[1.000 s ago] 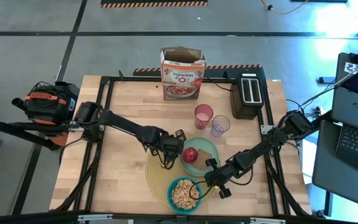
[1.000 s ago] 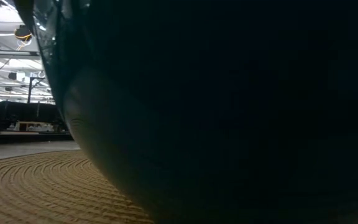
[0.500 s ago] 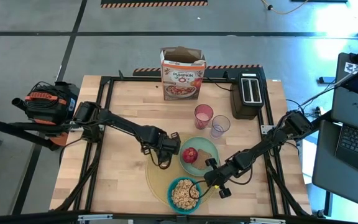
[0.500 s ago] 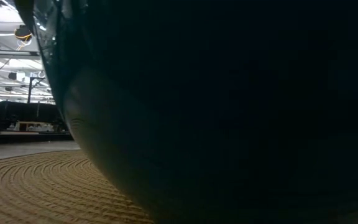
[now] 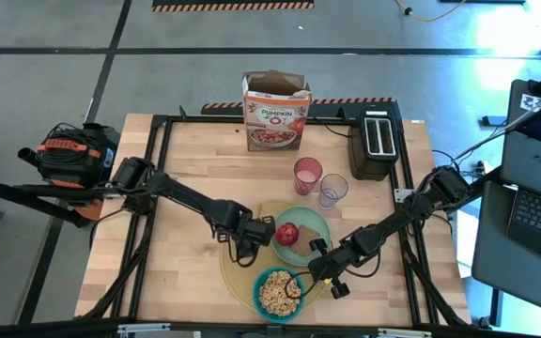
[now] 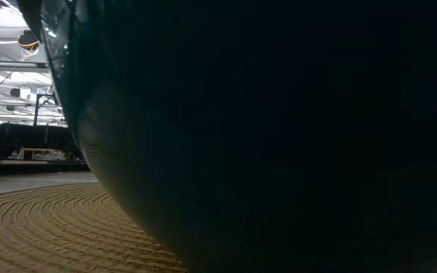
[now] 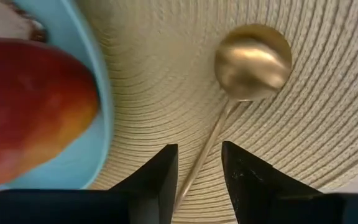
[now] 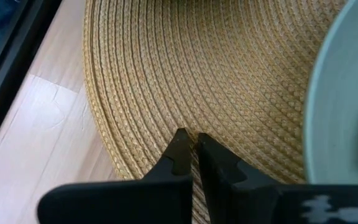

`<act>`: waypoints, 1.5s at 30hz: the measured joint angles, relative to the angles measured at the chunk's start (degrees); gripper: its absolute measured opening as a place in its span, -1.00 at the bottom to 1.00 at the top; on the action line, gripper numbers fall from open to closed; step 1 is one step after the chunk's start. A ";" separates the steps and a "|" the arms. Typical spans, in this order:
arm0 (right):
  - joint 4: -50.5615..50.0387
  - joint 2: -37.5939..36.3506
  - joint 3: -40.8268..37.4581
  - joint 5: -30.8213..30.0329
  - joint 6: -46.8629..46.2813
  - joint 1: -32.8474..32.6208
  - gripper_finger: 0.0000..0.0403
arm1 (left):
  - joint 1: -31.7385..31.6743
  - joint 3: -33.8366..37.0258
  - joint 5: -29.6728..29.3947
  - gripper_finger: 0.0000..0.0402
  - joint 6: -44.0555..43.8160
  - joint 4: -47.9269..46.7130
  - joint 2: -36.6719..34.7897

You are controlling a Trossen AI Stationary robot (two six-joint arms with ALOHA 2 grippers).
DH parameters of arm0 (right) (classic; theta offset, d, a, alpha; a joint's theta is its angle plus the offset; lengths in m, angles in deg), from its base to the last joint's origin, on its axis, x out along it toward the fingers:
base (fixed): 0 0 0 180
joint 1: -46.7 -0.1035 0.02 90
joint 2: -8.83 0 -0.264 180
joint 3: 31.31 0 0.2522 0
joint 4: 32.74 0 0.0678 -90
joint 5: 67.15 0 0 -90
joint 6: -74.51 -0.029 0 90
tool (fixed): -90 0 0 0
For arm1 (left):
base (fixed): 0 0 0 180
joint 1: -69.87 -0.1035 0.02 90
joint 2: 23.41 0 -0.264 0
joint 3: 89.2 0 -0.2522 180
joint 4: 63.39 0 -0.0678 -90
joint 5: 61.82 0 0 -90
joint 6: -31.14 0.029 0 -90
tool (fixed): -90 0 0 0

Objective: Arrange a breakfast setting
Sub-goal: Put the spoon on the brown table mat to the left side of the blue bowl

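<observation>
The spoon's handle is still below my left gripper's fingers, so they would miss it if they closed now, and my left gripper should lower to the handle first, then close on it.
A round yellow placemat [image 5: 238, 272] lies at the table's near middle. On it rest the pale green plate [image 5: 301, 250] with the red apple [image 5: 286, 233] and brown toast [image 5: 314, 235], and the blue bowl [image 5: 278, 292] of cereal. The gold spoon [image 7: 253, 53] lies flat on the mat left of the plate. My left gripper [image 7: 199, 177] points down over it, open, one finger on either side of the handle [image 7: 210, 146]. My right gripper [image 8: 195, 149] is shut at the mat's right edge. The pink cup [image 5: 307, 175] and clear mug [image 5: 332, 191] stand behind the plate. My right gripper's shut fingertips [image 8: 182, 146] slant down onto the placemat just inside its right edge [image 8: 114, 152]. I cannot tell whether they touch the weave.
A cereal box [image 5: 276, 112] and a black toaster [image 5: 375, 143] stand along the far edge. Bare wood [image 5: 177, 178] lies left of the mat. A laptop [image 5: 538, 211] sits beyond the table's right side. The bowl's dark wall [image 6: 279, 152] fills the low view.
My left gripper has moved a little toward the table's near edge, away from the apple, and has rolled about its own axis. My right gripper has kept still.
</observation>
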 joint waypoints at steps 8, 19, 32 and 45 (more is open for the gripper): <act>0.15 0.00 -0.04 -0.07 0.00 0.00 -0.96 | -0.41 0.24 1.43 -0.41 1.69 0.38 2.98; 0.13 0.00 -0.04 -0.04 0.02 0.00 -0.96 | -0.67 0.58 5.84 -0.44 4.68 3.13 3.33; 0.23 0.02 -0.07 0.28 0.02 0.02 -0.96 | -1.52 0.50 8.26 -0.70 6.71 4.62 5.99; 0.22 0.02 -0.07 0.36 0.50 0.02 -0.96 | -1.43 0.43 5.29 -0.97 7.46 3.64 5.94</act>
